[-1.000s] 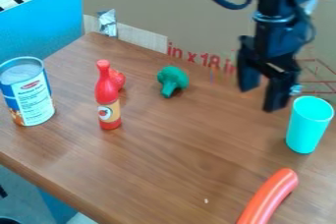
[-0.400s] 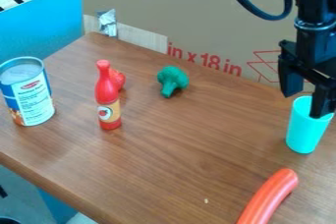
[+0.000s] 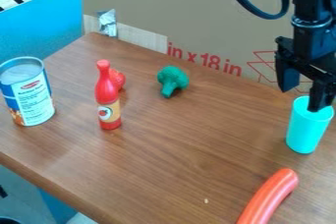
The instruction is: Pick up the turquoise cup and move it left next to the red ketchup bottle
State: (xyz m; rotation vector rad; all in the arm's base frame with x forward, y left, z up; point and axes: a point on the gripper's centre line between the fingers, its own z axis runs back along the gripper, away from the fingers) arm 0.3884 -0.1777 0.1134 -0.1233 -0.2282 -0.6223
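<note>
My gripper will next take hold of the turquoise cup [image 3: 306,128] by its rim and pick it up, to move the cup over beside the red bottle.
The black gripper [image 3: 300,99] hangs at the right side, open, its two fingers spread apart with nothing held between them. Just below it stands an upright turquoise cup [image 3: 306,128]; the right finger overlaps the cup's rim in view, and whether it touches or dips inside I cannot tell. An orange-red sausage-shaped toy [image 3: 269,197] lies nearer the front. Toward the back middle is a green toy broccoli [image 3: 173,80]. Left of it a red bottle [image 3: 107,95] with a tan label stands upright, partly covering a rounded red thing [image 3: 117,78] behind it.
A large can [image 3: 29,93] with a blue and white label stands at the table's left. The wooden table [image 3: 177,169] is bounded behind by a cardboard wall [image 3: 171,12] with a silver tape piece [image 3: 107,23]. A blue panel [image 3: 42,26] stands back left.
From its earlier place left of the cup, the gripper has shifted right to above the cup, most recently with a slight move back left and up. The objects on the table have kept their places.
</note>
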